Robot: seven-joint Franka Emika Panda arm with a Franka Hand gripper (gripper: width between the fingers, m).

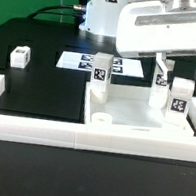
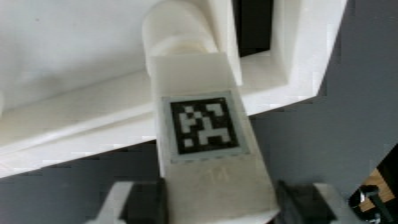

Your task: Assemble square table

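Note:
The lower end of the held leg sits in the table top's corner [image 1: 183,128]. The leg would stand, so my gripper should open its fingers.
The square table's white tray-like top [image 1: 135,109] lies upside down on the black table, with a round socket [image 1: 101,117] open near its front left corner. One tagged leg [image 1: 101,71] stands upright at the top's far left corner. A second tagged leg [image 1: 179,99] stands upright at the exterior view's right side of the top, and my gripper [image 1: 181,77] is shut on its upper end. In the wrist view this leg [image 2: 205,120] runs from between my pads [image 2: 134,203] down to a corner of the top [image 2: 71,110]. A third leg block [image 1: 19,56] lies apart at the left.
The long white border wall [image 1: 80,136] runs along the front and up the left side. The marker board [image 1: 75,60] lies flat behind the top. The arm's white base [image 1: 103,11] stands at the back.

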